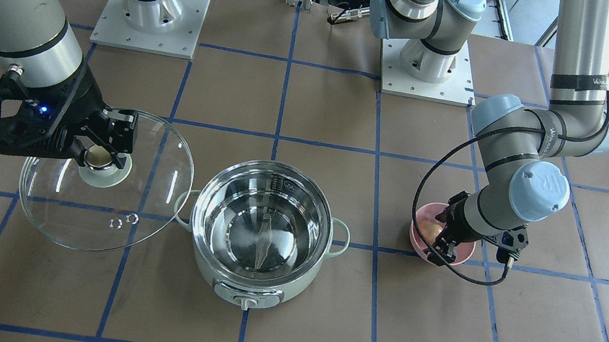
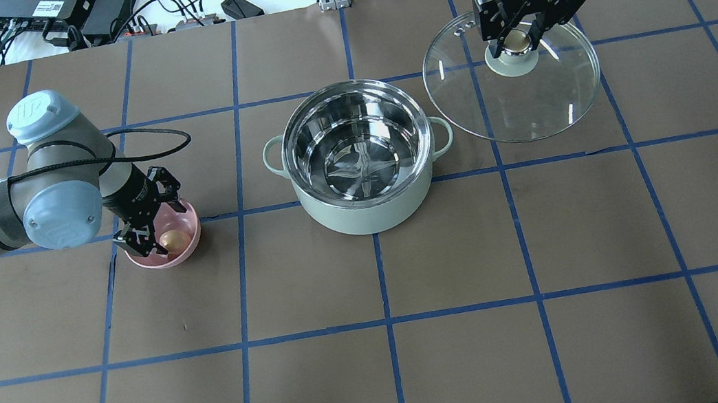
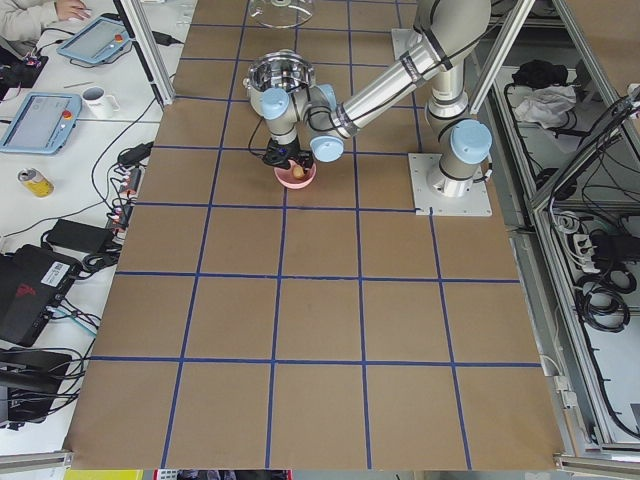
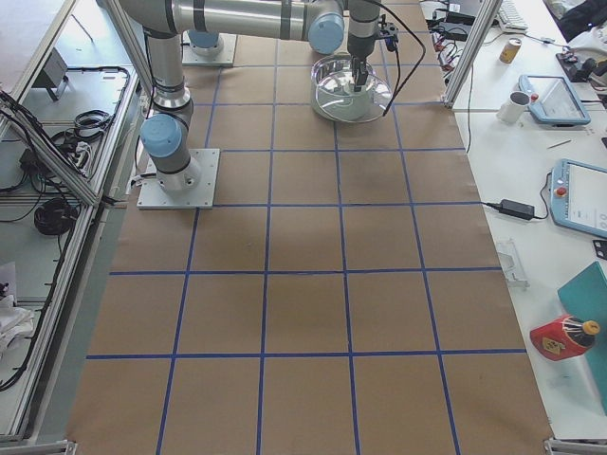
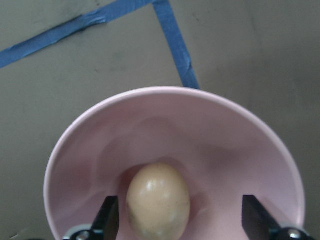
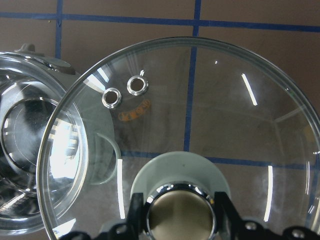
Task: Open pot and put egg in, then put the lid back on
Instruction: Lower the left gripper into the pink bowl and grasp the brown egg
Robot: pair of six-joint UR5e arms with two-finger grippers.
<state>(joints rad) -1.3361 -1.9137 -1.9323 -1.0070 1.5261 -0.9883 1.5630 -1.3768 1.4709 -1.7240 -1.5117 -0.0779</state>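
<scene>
My left gripper grabs the tan egg around its rounded body next, to put the egg into the open pot.
The mint-green pot stands open mid-table, its steel inside bare; it also shows in the front view. My right gripper is shut on the beige knob of the glass lid and holds the lid beside the pot, on my right. In the right wrist view the lid overlaps the pot's rim. The tan egg lies in a small pink bowl on my left. My left gripper is open, its fingers on either side of the egg, not touching it.
The pink bowl sits about one grid square to the left of the pot. The two arm bases stand at the table's robot side. Blue tape lines grid the brown table.
</scene>
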